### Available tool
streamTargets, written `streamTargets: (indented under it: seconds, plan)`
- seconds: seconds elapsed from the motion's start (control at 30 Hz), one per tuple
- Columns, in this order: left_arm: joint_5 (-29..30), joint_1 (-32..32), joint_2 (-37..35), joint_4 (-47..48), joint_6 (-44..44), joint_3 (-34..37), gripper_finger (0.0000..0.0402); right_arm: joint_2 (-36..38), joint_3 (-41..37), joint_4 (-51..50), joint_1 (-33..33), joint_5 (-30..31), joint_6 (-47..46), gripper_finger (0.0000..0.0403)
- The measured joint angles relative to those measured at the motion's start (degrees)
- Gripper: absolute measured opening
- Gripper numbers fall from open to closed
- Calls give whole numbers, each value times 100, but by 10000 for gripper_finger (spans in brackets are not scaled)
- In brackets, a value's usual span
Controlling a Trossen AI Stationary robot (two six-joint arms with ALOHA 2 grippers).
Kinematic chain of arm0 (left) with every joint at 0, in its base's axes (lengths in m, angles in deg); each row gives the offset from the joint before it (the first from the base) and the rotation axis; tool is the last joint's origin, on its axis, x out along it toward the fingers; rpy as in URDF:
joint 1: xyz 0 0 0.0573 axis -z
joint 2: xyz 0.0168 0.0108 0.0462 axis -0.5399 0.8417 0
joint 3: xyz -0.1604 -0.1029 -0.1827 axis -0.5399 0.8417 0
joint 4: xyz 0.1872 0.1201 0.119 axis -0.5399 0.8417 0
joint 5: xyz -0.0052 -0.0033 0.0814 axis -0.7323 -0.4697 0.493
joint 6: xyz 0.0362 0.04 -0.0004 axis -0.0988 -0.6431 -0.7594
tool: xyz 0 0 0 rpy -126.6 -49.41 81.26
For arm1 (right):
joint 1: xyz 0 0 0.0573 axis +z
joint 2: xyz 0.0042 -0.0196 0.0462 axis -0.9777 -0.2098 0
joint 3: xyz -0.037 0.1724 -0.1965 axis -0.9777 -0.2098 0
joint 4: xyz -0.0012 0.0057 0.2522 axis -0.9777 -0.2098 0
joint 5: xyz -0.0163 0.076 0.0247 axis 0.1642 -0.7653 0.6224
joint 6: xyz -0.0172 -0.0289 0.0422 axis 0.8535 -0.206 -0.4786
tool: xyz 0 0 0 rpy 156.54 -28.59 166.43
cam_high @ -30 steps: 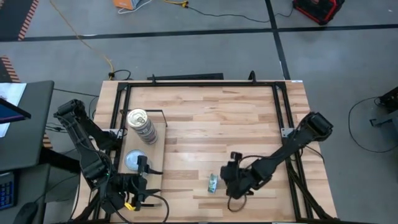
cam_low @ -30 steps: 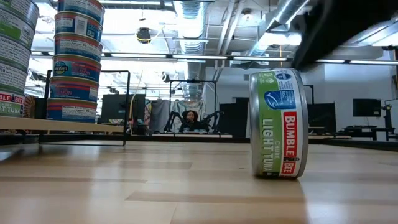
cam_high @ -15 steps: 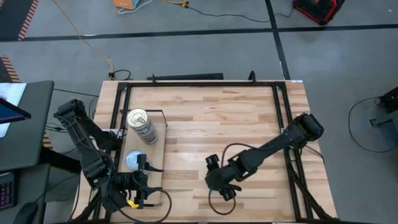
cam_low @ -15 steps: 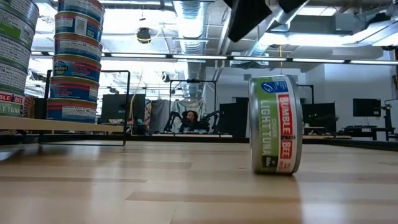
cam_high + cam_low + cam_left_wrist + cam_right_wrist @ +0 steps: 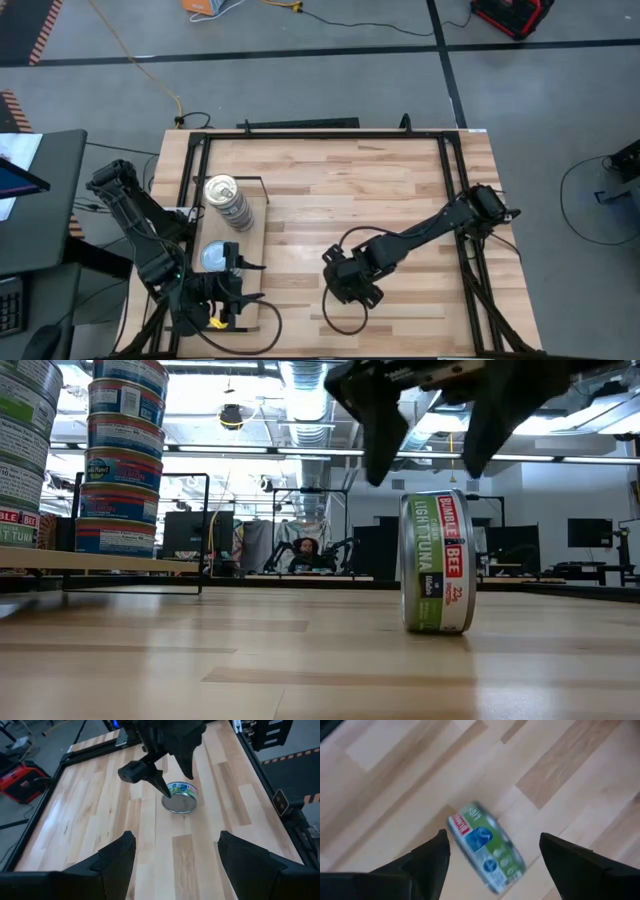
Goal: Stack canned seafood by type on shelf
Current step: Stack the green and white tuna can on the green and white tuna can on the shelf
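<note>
The robot's right gripper isn't ready to close yet and needs to go lower first: its fingertips stop above the green-labelled can [image 5: 486, 847], so it would miss the can if it closed now.
One tuna can [image 5: 438, 560] with a green label stands on its rim on the bare tabletop, also clear in the right wrist view [image 5: 485, 847]. My right gripper [image 5: 425, 472] hangs open just above it, one finger to each side, fingers pointing down and touching nothing. In the high view that gripper [image 5: 350, 285] hides the can. Two stacks of cans [image 5: 120, 460] [image 5: 228, 200] stand on the pale shelf board [image 5: 252, 235]. My left gripper [image 5: 175, 865] waits open by the shelf's near end [image 5: 238, 285], holding nothing.
The shelf's black wire frame [image 5: 205, 530] rises at its far end. A black rail frame [image 5: 455, 170] runs around the tabletop. The second stack, with a pale-blue top [image 5: 215, 258], stands close to my left gripper. Bare wood lies between the shelf and the lone can.
My right gripper has travelled toward the table's left edge, rolling its wrist, and now stands over the can instead of to its right. The can has rolled a little on its rim, its label turned, staying upright on its edge.
</note>
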Motion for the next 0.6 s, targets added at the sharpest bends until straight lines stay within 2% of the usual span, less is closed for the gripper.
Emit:
streamTargets:
  seconds: [0.37,0.47,0.6]
  plan:
    - [-218,2,-1,101,390,0,272,-462,-9,-234,-113,16,864,324]
    - [-229,2,-1,98,373,0,272,-476,1,-145,-130,13,913,300]
    - [-23,2,-1,93,339,0,272,-467,0,-107,-130,11,933,244]
